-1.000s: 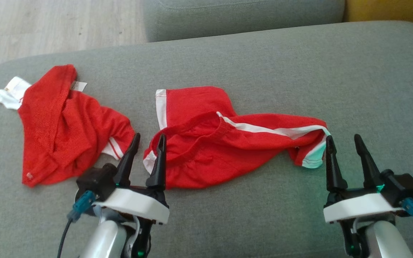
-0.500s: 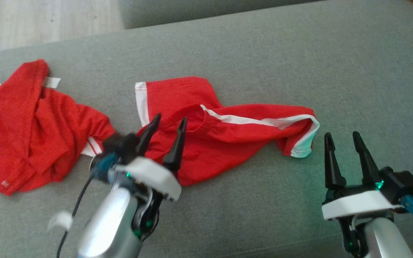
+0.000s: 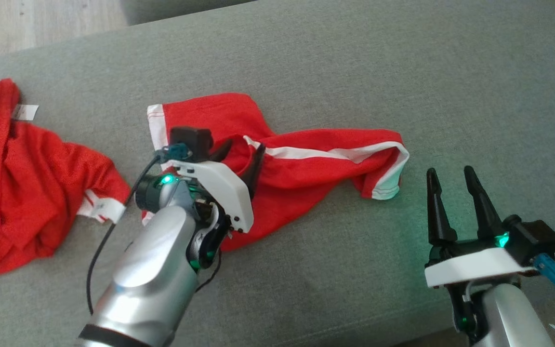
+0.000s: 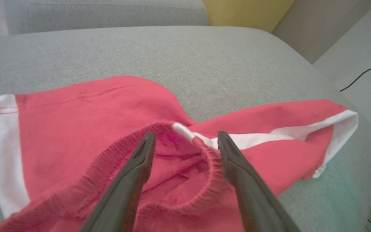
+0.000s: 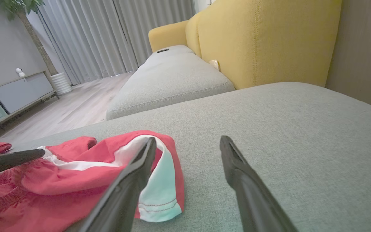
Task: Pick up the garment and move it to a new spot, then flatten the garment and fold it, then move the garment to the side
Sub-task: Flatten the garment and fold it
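Next, the left gripper grabs the red shorts by the ribbed waistband at the side stripe [image 3: 250, 142], so that their white-hemmed leg [image 3: 386, 186] gets spread flat.
The garment [image 3: 306, 166] is a pair of red shorts with white side stripes, lying crumpled across the middle of the grey sofa cushion [image 3: 403, 86]. My left gripper [image 3: 241, 153] is open and reaches down onto its ribbed waistband. In the left wrist view the garment [image 4: 76, 129] lies under the left gripper [image 4: 185, 140], whose two fingers straddle a raised loop of waistband without pinching it. My right gripper [image 3: 450, 171] stands open above bare cushion, just right of the white-hemmed leg end. The right wrist view shows the right gripper [image 5: 188, 141] beside that hem of the garment [image 5: 76, 180].
A second red garment [image 3: 27, 178] with a white label lies bunched at the cushion's left end. Wooden floor [image 3: 41, 19] lies beyond the far left edge. A yellow sofa back [image 5: 262, 42] and another grey seat [image 5: 172, 77] stand behind. A low cabinet [image 5: 11, 93] stands across the room.
My left arm has swung forward and right from the cushion's front edge onto the shorts' waistband. The head camera has turned, shifting the whole picture left. The right gripper has held still.
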Tool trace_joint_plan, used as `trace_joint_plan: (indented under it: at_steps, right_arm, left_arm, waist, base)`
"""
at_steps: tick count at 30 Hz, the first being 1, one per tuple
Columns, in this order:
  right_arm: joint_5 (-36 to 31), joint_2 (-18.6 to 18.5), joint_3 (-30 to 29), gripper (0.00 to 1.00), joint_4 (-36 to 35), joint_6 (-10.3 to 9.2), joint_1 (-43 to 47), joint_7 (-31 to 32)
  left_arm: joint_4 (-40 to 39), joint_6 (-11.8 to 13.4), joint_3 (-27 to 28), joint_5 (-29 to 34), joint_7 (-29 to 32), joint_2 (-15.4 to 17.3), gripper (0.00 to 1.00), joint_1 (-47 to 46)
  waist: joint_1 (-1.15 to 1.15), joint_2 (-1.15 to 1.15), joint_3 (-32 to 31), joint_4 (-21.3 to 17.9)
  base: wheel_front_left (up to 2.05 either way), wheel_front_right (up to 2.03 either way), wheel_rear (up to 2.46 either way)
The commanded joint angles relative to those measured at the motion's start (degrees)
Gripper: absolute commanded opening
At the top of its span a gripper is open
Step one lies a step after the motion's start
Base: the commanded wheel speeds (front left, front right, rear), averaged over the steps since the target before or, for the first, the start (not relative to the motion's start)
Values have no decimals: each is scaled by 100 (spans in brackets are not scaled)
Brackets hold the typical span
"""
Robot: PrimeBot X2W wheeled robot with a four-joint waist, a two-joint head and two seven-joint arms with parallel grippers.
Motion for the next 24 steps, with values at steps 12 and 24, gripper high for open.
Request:
trace_joint_plan:
  at_steps: [12,24]
  right_arm:
    - [81,-32,179,100,-174,44,-214,-38]
    - [54,-32,218,100,-151,44,-226,-38]
  left_arm:
    - [299,149,-97,-223,25,35,100,-475]
    - [561,284,-190,-575,-213,35,100,-632]
  waist:
    - [0,0,-13,-123]
    - [0,0,-10,-139]
  base:
    - [0,0,0]
    - [0,0,0]
